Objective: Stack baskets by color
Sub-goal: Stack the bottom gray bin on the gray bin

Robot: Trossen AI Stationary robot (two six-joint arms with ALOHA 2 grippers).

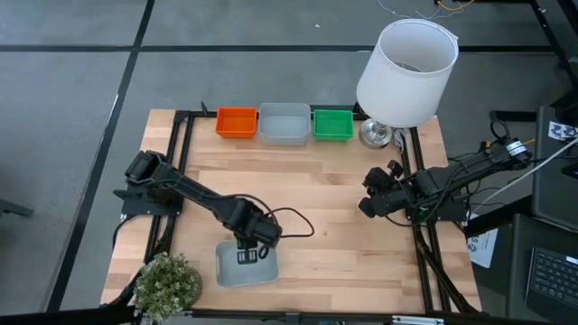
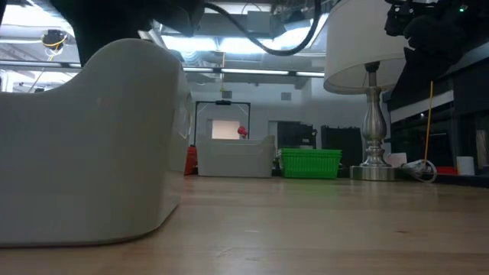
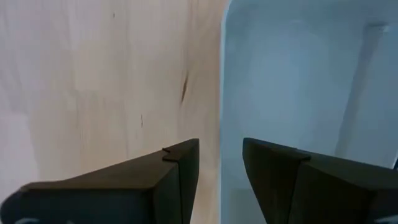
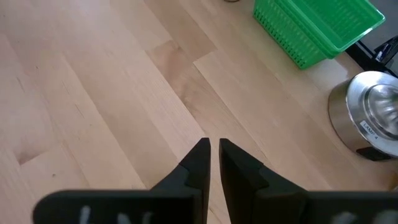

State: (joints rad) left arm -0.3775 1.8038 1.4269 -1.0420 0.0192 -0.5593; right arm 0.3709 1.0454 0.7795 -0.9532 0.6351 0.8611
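I will next grab the grey-blue basket near the table's front edge by its side's rim point(image 3: 222, 124) with my left gripper, so I can stack it with its match in the row.
Three baskets stand in a row at the table's far edge: orange point(image 1: 237, 122), pale grey-blue point(image 1: 284, 124) and green point(image 1: 332, 124). Another grey-blue basket point(image 1: 246, 266) rests on its bottom near the front edge and fills the left of the low view point(image 2: 84, 145). My left gripper point(image 1: 247, 255) points down over it, open. In the left wrist view point(image 3: 221, 149) one finger stands over the wood and the other over the basket's inside, with the basket's side wall point(image 3: 222, 93) between them. No touch shows. My right gripper point(image 1: 364, 206) waits at the table's right side, shut point(image 4: 214, 146), with nothing in it.
A big white lamp point(image 1: 406, 59) on a metal foot point(image 1: 377, 134) stands at the far right corner, beside the green basket. A small potted plant point(image 1: 167, 282) sits at the near left corner, close to the near basket. Bare wood lies across the table's middle.
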